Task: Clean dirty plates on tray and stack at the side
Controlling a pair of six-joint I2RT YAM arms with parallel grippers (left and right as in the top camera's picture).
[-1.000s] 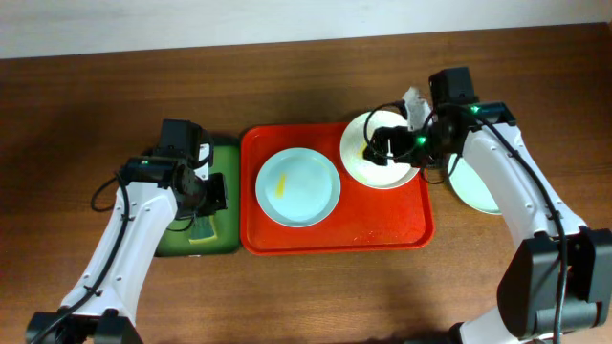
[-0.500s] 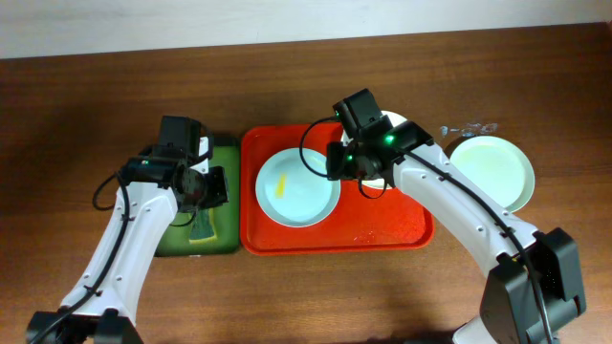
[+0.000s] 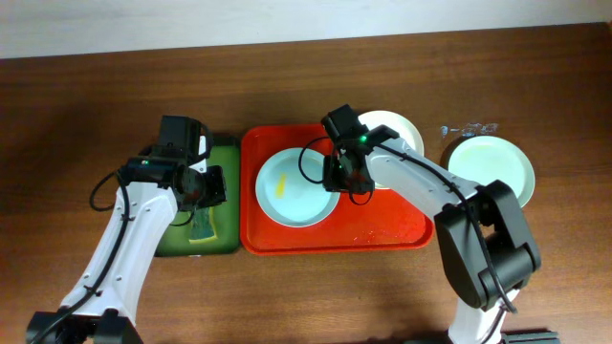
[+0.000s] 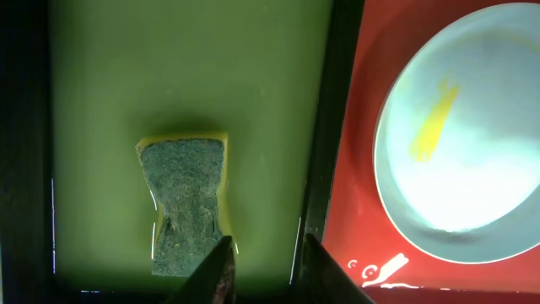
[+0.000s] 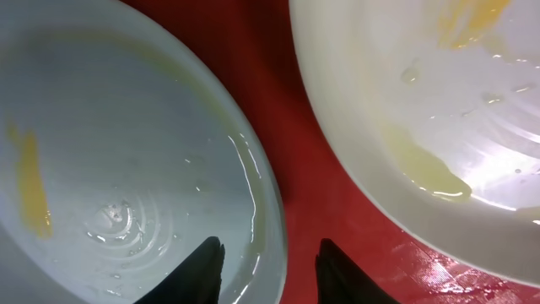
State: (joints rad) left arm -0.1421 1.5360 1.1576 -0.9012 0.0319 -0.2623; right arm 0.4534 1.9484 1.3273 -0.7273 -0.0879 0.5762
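I need to clean the blue plate (image 3: 292,191) with the wide end of the yellow-edged sponge, so my left gripper should pinch the sponge's narrowed middle next and leave that wide end free.
The red tray (image 3: 402,229) holds a pale blue plate (image 3: 292,191) with a yellow smear (image 5: 29,186) and a cream-white plate (image 3: 397,129) with yellow smears (image 5: 422,173). My right gripper (image 3: 337,180) hangs low over the blue plate's right rim (image 5: 274,215). It is open, one finger over the plate's inside and the other over bare tray, neither pressed to the rim. A third, pale green plate (image 3: 495,170) lies on the table to the right. My left gripper (image 4: 266,253) is over the green tray (image 4: 253,101), open, holding nothing.
A yellow-edged sponge (image 4: 187,207) lies flat on the dark green tray (image 3: 225,153), just ahead of my left finger. A small clear scrap (image 3: 469,127) sits on the wooden table behind the pale green plate. The cream plate overhangs the red tray's back right corner.
The right arm swung left from the cream plate to the blue plate's right rim, and its jaws narrowed. The left arm stayed over the green tray; its jaws parted slightly.
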